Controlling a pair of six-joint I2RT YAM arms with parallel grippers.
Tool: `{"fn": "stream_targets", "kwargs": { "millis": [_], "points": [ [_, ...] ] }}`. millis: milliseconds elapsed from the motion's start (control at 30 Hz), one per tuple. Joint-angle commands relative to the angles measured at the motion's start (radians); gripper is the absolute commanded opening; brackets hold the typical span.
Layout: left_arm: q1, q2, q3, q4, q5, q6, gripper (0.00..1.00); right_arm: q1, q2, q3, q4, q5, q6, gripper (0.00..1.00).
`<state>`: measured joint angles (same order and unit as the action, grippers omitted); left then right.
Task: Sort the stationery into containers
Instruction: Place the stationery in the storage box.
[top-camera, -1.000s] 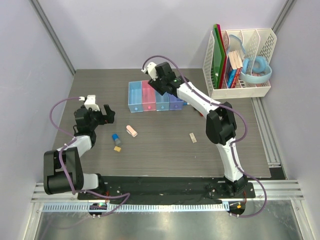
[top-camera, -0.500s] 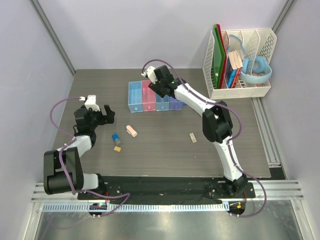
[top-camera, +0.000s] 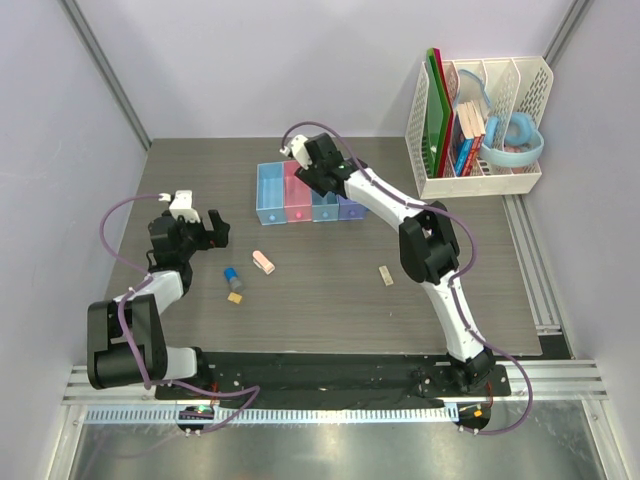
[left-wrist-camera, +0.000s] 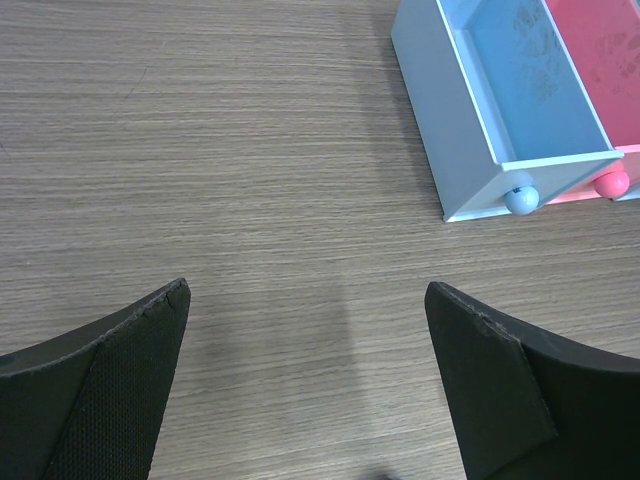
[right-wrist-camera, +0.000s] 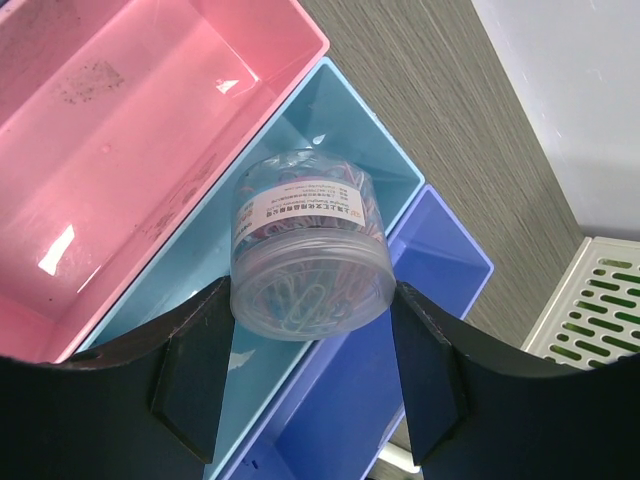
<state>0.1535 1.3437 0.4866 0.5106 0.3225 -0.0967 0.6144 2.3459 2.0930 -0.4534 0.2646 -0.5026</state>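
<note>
The tub's labelled body is between the sides of the light-blue bin and would end up inside if I opened now, so my right gripper should release the tub.
My right gripper (top-camera: 316, 172) (right-wrist-camera: 312, 296) is shut on a clear round tub of paper clips (right-wrist-camera: 305, 240), holding it over the third, light-blue bin (right-wrist-camera: 372, 160) in the row of four joined bins (top-camera: 270, 196). The pink bin (right-wrist-camera: 120, 150) is on one side of it and the violet-blue bin (right-wrist-camera: 340, 420) on the other. My left gripper (top-camera: 205, 226) (left-wrist-camera: 305, 370) is open and empty above bare table, left of the first light-blue bin (left-wrist-camera: 520, 90). A pink eraser (top-camera: 263, 262), a blue-capped cylinder (top-camera: 232, 275), a tiny yellow piece (top-camera: 235, 297) and a beige eraser (top-camera: 385, 275) lie on the table.
A tall white perforated file rack (top-camera: 480, 120) with green boards, books and a light-blue ring stands at the back right; its corner shows in the right wrist view (right-wrist-camera: 600, 300). Grey walls close in the left and back sides.
My right gripper has moved down over the bins with the tub in it. The left arm has not moved.
</note>
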Motion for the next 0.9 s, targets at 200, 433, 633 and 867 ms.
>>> {"fn": "stream_targets", "kwargs": {
  "millis": [200,433,633,867],
  "points": [
    [0.004,-0.012,0.024,0.014,0.015,0.020,1.00,0.013,-0.010,0.045,0.078,0.097,-0.051,0.73],
    [0.007,-0.014,0.027,0.006,0.016,0.022,1.00,0.016,-0.005,0.035,0.097,0.119,-0.056,0.85],
    [0.008,-0.015,0.027,0.006,0.015,0.028,1.00,0.022,-0.034,0.015,0.102,0.133,-0.051,0.85],
    [0.004,-0.023,0.040,-0.064,0.191,0.116,1.00,0.024,-0.259,-0.086,-0.034,-0.020,0.009,0.84]
  ]
}}
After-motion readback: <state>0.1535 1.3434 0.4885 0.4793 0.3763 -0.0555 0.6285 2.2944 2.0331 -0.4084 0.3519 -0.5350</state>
